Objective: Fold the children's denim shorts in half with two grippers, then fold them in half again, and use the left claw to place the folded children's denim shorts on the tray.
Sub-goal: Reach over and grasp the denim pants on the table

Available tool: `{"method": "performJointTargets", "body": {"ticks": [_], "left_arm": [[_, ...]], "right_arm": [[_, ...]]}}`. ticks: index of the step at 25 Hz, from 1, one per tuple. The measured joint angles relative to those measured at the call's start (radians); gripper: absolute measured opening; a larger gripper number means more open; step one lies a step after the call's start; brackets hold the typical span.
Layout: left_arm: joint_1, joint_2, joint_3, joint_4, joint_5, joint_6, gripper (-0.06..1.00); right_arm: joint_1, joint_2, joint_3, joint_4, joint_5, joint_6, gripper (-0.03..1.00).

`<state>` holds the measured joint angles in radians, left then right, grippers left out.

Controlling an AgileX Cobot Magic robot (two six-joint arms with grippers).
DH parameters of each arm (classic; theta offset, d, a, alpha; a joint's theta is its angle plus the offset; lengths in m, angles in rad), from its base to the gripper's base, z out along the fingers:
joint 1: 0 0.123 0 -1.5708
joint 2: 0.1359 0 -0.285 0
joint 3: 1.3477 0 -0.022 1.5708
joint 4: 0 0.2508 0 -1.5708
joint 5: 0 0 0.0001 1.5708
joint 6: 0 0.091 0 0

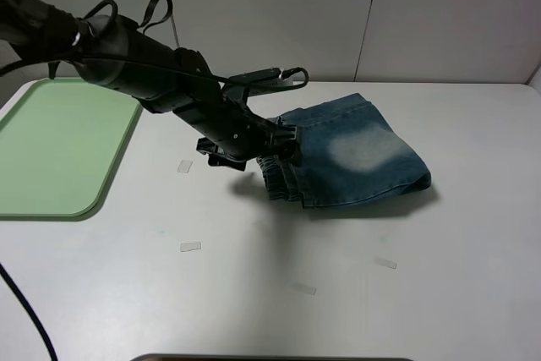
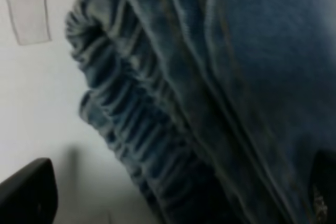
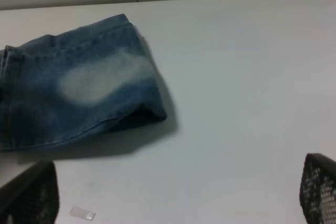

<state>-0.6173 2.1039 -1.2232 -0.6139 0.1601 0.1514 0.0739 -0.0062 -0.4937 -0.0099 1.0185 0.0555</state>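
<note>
My left gripper's fingers are above the gathered waistband (image 1: 272, 179) (image 2: 136, 129), their shadow apart on the white table, so it is too early to close. The gripper lowers, then closes on the waistband.
The children's denim shorts (image 1: 363, 158) lie folded on the white table, right of centre, a pale faded patch on top and the gathered waistband at their left end. My left gripper (image 1: 283, 148) reaches in from the left and is open at that waistband end. In the left wrist view its black fingertips (image 2: 26, 195) stand wide apart with the gathered waistband (image 2: 136, 129) between them. My right gripper (image 3: 176, 192) is open and empty, well short of the shorts (image 3: 89, 93); it does not show in the exterior view. The pale green tray (image 1: 51, 141) sits empty at the far left.
Small clear tape pieces lie on the table (image 1: 184, 166), (image 1: 190, 246), (image 1: 385, 263). A black cable (image 1: 25, 310) crosses the table's front left corner. The left arm's body (image 1: 144, 73) stretches over the table between tray and shorts.
</note>
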Motion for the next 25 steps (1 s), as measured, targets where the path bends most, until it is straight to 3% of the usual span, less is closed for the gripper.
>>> {"method": "performJointTargets", "body": {"ticks": [10,17,25], "left_arm": [[-0.016,0.078,-0.078,-0.013,-0.033,-0.021,0.95],[-0.058,0.084,-0.081,-0.013,-0.091,-0.021,0.95],[-0.066,0.087,-0.081,-0.013,-0.089,-0.021,0.94]], "right_arm": [[0.0,0.0,0.0,0.0,0.0,0.0,0.69],[0.0,0.0,0.0,0.0,0.0,0.0,0.69],[0.0,0.0,0.0,0.0,0.0,0.0,0.69]]}}
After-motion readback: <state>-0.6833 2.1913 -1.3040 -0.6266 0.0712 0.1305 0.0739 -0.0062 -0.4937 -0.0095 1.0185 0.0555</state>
